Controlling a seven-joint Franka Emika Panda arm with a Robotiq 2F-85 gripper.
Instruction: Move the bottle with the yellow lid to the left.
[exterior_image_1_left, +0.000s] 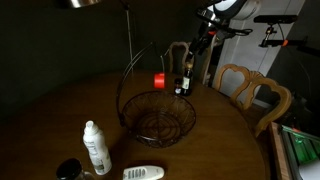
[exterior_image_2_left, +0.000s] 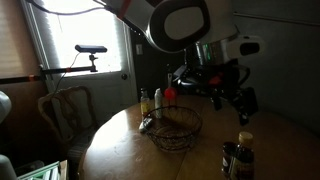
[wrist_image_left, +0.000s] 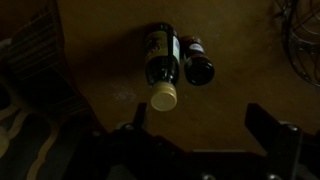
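Note:
I need to grab the bottle from above by its yellow lid next, so that the bottle's base stays free to be set upright.
The dark bottle with a pale label stands on the wooden table, seen from above in the wrist view. Its yellow lid points toward the camera. A small short dark jar stands right beside it. My gripper is open and empty, hanging above the table, with the bottle ahead of and just inside the finger on the picture's left. In an exterior view the bottle stands behind the wire basket, with my gripper above it. It also shows in an exterior view.
A wire basket sits mid-table. A red object hangs above the basket. A white plastic bottle, a remote and a dark jar lie at the table's edge. Wooden chairs stand around the table.

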